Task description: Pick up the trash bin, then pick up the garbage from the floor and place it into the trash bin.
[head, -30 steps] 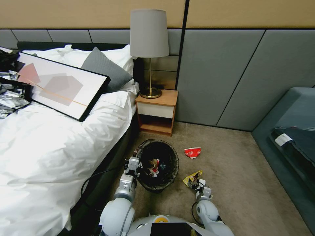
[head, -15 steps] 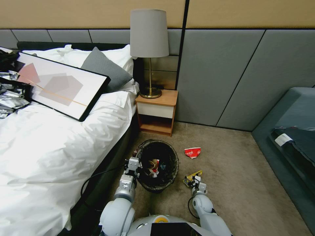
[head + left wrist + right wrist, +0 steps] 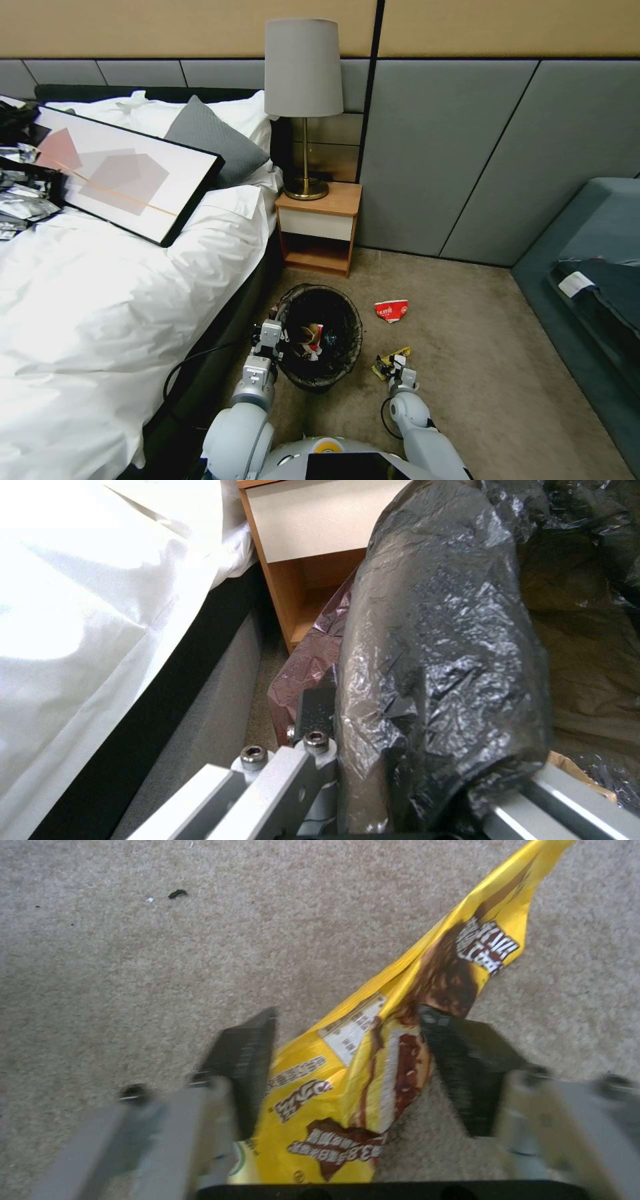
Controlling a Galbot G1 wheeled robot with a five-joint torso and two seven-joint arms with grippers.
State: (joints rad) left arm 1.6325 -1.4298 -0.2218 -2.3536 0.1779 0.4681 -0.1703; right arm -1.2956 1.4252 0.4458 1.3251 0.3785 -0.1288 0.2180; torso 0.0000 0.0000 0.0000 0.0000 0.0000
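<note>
The robot's right gripper will grab the snack wrapper next, holding it by its creased middle, so that it can drop it into the trash bin.
The trash bin, lined with a crinkled black bag, stands on the carpet beside the bed and holds some garbage. My left gripper is shut on its rim on the bed side, with the liner pinched between the fingers. To the bin's right lies a yellow-and-brown snack wrapper. My right gripper is down at the carpet, open, with one finger on each side of the wrapper. A crumpled red-and-white wrapper lies farther off on the carpet.
The bed with a framed picture runs along the left. A wooden nightstand with a lamp stands behind the bin. A dark blue sofa fills the right. Open carpet lies between.
My right gripper has slid left over the carpet and lower, so its fingers now straddle the yellow wrapper. The left gripper and the bin have stayed put.
</note>
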